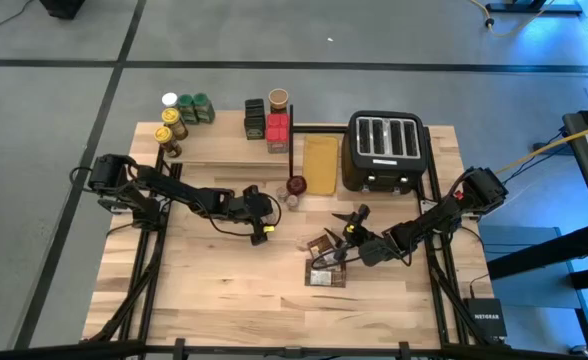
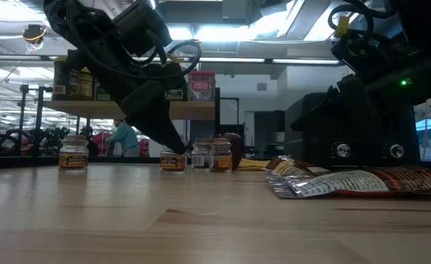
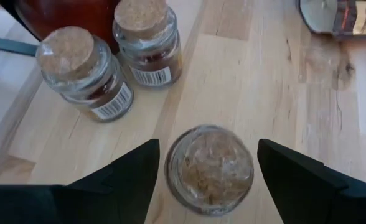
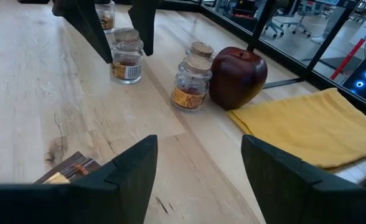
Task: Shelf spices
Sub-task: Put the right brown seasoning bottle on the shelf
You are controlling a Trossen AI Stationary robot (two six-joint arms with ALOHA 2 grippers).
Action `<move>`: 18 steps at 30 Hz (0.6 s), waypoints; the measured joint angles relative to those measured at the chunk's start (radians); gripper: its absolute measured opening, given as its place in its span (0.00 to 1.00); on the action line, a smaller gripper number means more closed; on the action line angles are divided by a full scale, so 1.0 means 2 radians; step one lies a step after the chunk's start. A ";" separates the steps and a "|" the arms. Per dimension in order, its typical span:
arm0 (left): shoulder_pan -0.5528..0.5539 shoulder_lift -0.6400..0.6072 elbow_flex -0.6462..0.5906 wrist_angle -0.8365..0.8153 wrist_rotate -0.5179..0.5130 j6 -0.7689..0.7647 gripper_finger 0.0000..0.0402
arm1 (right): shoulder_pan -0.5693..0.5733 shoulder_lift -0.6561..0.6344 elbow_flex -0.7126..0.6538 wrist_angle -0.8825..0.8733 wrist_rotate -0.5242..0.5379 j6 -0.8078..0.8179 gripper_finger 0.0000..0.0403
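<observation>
I need to grab the small glass jar by its round top [image 3: 209, 170] with my left gripper next, to set it on the shelf.
A small glass jar [image 3: 209, 169] of brown spice stands upright on the table. My left gripper [image 3: 208, 144] is open, pointing slantwise down, with one finger on each side of the jar and a narrow gap at each. Two cork-lidded jars [image 3: 83, 71] [image 3: 147, 40] stand just beyond it, next to a dark red round object [image 4: 238, 73]. The shelf [image 1: 224, 135] at the far side carries several jars and boxes [image 1: 189, 108]. My right gripper [image 4: 198, 186] is open and holds nothing, low over the table near flat brown packets [image 1: 326, 262].
A black toaster [image 1: 388, 150] stands at the far right, with a yellow cloth [image 1: 321, 163] beside it. One more jar [image 2: 73, 154] stands alone on the table toward the left. The near half of the table [image 1: 214, 300] is bare wood.
</observation>
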 joint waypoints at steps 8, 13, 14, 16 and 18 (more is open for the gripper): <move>-0.001 0.000 0.000 0.022 0.000 0.000 0.55 | 0.000 0.000 0.000 -0.005 0.004 0.000 0.59; -0.001 -0.005 0.000 0.014 0.000 0.000 0.44 | 0.000 0.000 0.000 -0.007 0.008 0.008 0.59; -0.001 -0.010 0.000 0.013 0.000 0.000 0.43 | 0.000 0.000 0.000 -0.008 0.009 0.009 0.59; -0.001 -0.023 0.000 0.012 0.000 -0.001 0.41 | 0.000 0.000 0.000 -0.008 0.014 0.009 0.59; -0.001 -0.043 0.000 0.002 0.000 -0.002 0.41 | 0.000 0.000 0.000 -0.009 0.013 0.009 0.59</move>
